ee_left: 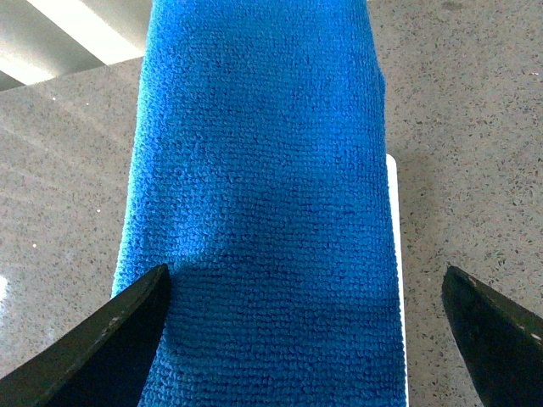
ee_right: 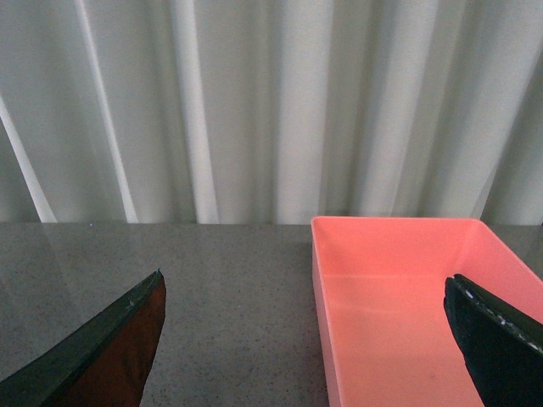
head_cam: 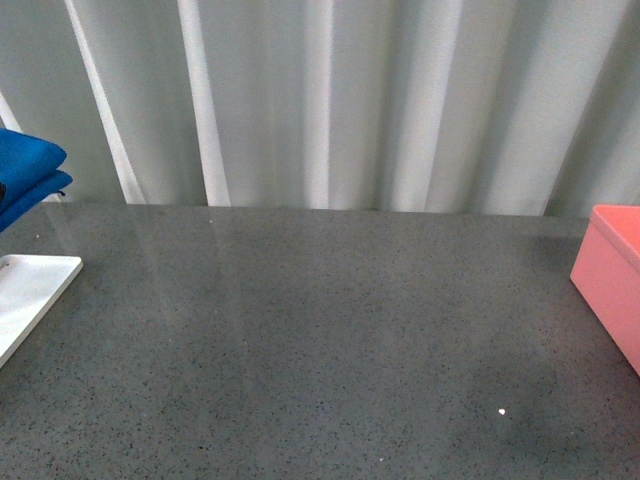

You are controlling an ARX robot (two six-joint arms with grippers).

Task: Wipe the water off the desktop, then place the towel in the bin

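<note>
The blue towel needs to wipe up the water on the desktop, so next I should grip the towel by its bunched fold (head_cam: 28, 172) with my left gripper.
The blue towel (ee_left: 263, 212) hangs folded over a wooden-barred rack with a flat white base (ee_left: 395, 254) on the dark speckled desktop (ee_left: 475, 170). My left gripper (ee_left: 304, 284) is open above the towel, one finger over the cloth and the other over the bare stone beside the rack's white base. In the front view the towel (head_cam: 25, 175) shows at the far left edge and the pink bin (head_cam: 615, 275) at the far right edge. My right gripper (ee_right: 304, 281) is open and empty above the bin's near left rim (ee_right: 316, 280). The bin is empty. Neither arm shows in the front view.
The white base of the rack (head_cam: 30, 290) sits at the left of the desktop (head_cam: 320, 330). A tiny white spot (head_cam: 502, 411) lies on the stone at the front right. A pale curtain (head_cam: 330, 100) hangs behind the desk's far edge.
</note>
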